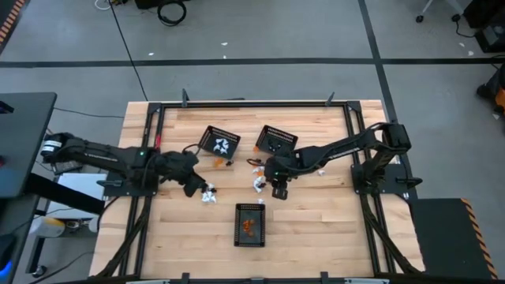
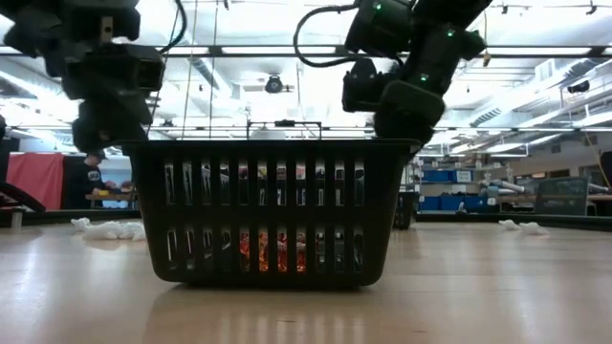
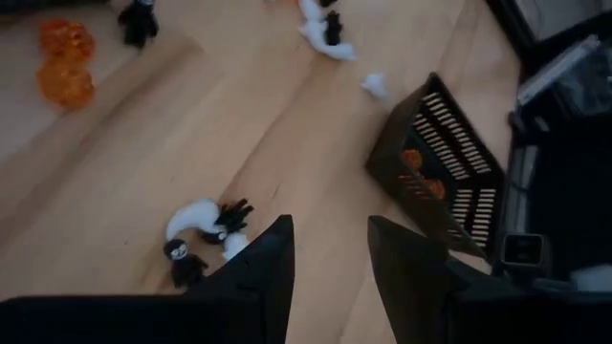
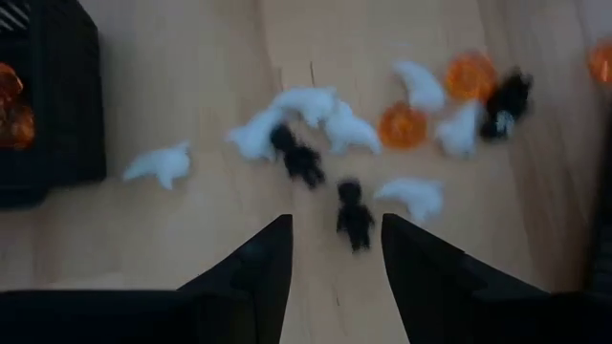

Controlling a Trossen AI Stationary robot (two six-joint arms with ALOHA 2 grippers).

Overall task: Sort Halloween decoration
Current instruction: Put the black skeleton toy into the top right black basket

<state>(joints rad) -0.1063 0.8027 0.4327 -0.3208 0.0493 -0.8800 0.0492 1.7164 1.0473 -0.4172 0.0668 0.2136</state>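
The robot's right gripper should go lower to the black trinket [image 4: 354, 216] before it closes on the trinket, as its fingers stop above the trinket.
The Halloween decoration lies loose on the wooden table as tiny white, black and orange trinkets. One small cluster [image 1: 209, 196] lies near my left gripper [image 1: 192, 186], another [image 1: 259, 183] by my right gripper [image 1: 280, 190]. The left wrist view shows open fingers [image 3: 330, 258] with nothing between them, above a white and black cluster [image 3: 206, 225]. My right gripper [image 4: 335, 253] is open too, and a black trinket [image 4: 354, 216] lies just past its fingertips among white [image 4: 306, 103] and orange ones [image 4: 402, 124]. Neither gripper touches anything.
Three black mesh baskets stand on the table: one with white pieces [image 1: 221, 142], one at the far middle [image 1: 276, 140], and one near the front holding orange pieces [image 1: 250, 223]. The front basket [image 2: 263, 210] fills the low view. Black frame rails [image 1: 237, 105] border the table.
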